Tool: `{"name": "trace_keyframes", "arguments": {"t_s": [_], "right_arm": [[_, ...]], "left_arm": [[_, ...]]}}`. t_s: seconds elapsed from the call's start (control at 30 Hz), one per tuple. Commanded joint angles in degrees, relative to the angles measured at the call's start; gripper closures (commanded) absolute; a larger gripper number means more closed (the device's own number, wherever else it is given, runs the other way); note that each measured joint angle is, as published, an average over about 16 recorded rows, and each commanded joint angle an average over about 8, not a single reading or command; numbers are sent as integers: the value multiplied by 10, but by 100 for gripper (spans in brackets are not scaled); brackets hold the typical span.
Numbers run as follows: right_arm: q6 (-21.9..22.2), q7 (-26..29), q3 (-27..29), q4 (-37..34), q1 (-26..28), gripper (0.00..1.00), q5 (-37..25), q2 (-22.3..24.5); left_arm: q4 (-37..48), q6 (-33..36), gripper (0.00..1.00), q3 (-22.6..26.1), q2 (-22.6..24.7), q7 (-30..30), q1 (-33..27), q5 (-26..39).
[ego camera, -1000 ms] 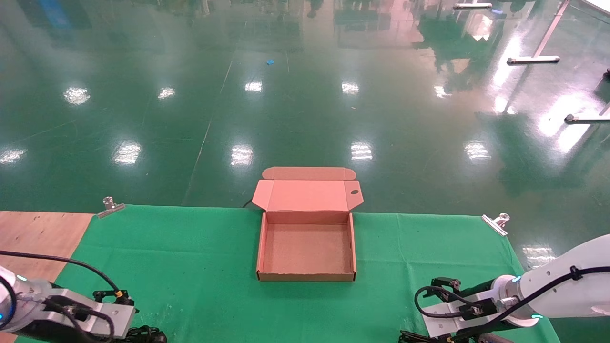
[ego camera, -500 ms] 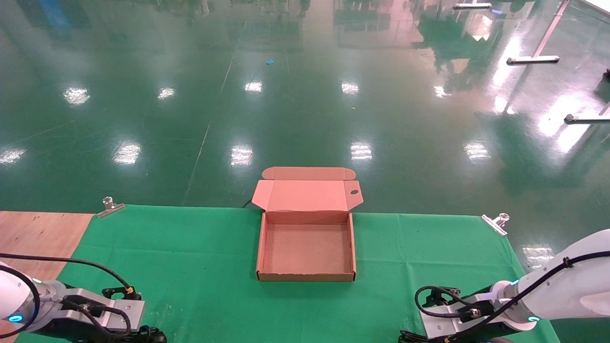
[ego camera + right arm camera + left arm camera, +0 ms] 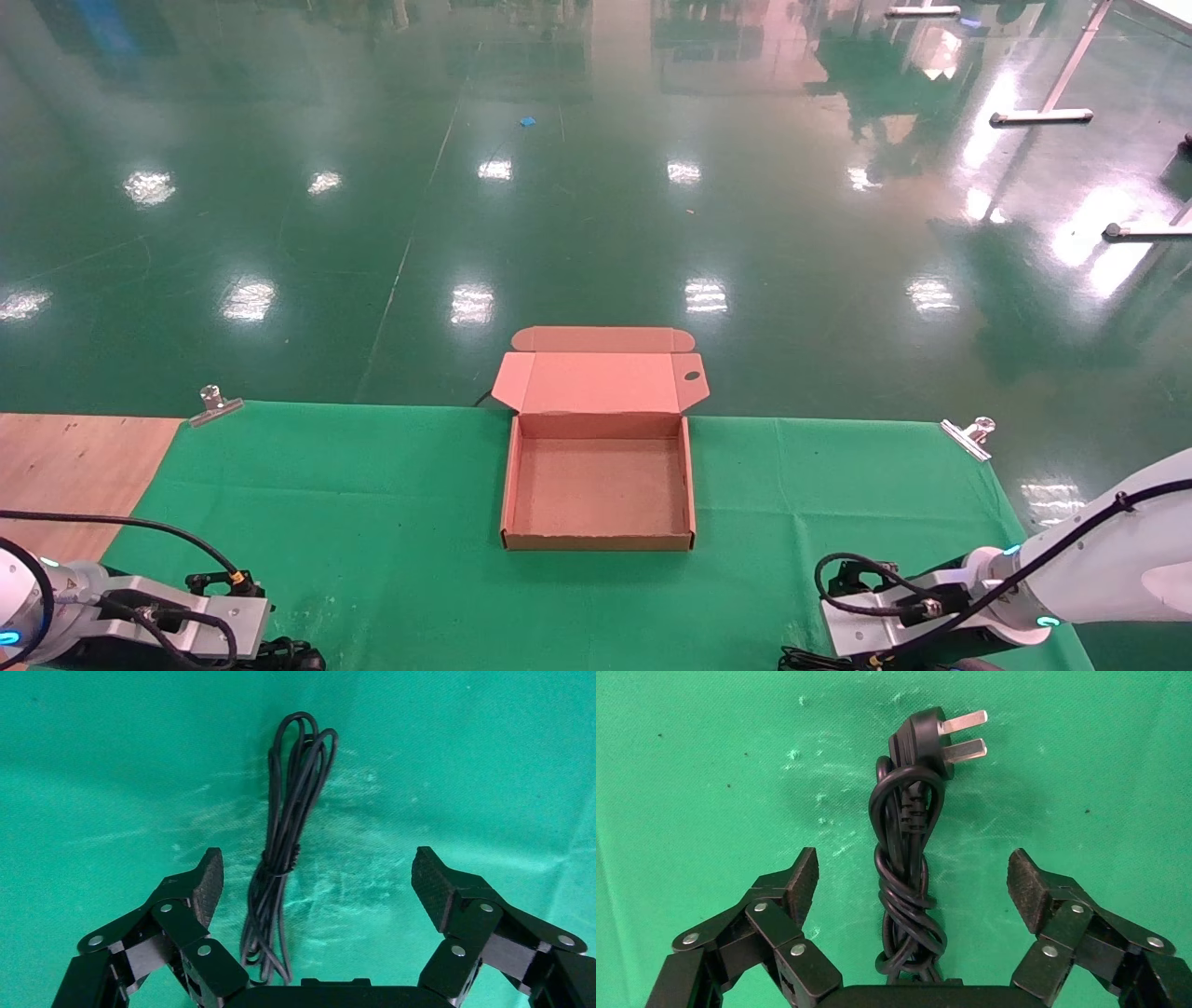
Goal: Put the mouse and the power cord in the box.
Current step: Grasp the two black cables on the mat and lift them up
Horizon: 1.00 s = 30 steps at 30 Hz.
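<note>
The left gripper pinches the power cord by its coiled middle (image 3: 905, 896) next, to pack it in the box.
The brown cardboard box (image 3: 598, 540) stands open at the middle of the green cloth, its lid (image 3: 601, 382) folded back over the far table edge, nothing inside. The power cord (image 3: 905, 811), a knotted black bundle with a pronged plug (image 3: 940, 738), lies on the cloth between the spread fingers of my left gripper (image 3: 912, 867), which is open. A thin black cable bundle (image 3: 284, 846) lies between the fingers of my open right gripper (image 3: 316, 871), closer to one finger. The mouse body is out of view. Both arms (image 3: 177, 624) (image 3: 894, 624) sit at the near corners.
The green cloth (image 3: 372, 503) is held by metal clips (image 3: 216, 405) (image 3: 968, 436) at the far corners. Bare wooden tabletop (image 3: 65, 466) shows at the far left. Beyond the table edge lies shiny green floor.
Both arms have sunk a little toward the near edge of the head view. The box has not moved.
</note>
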Motion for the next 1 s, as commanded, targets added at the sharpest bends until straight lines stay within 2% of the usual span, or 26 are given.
{"name": "trace_keyframes", "arguments": {"t_s": [0.03,0.53,1.0], "right_arm": [[2,-6,0,-7,3,100,-1,-3],[15,-20,-9,-27,6,100,-13,-20],[1,-23,-4,-22,10,100,-4,-16]], "left_arm": [[2,0,100,-1,-1,3,0,-1],[14,2,100,-8,-10,7,-2,-11],[18,8,100,-9,-15,6,4,-13]]}}
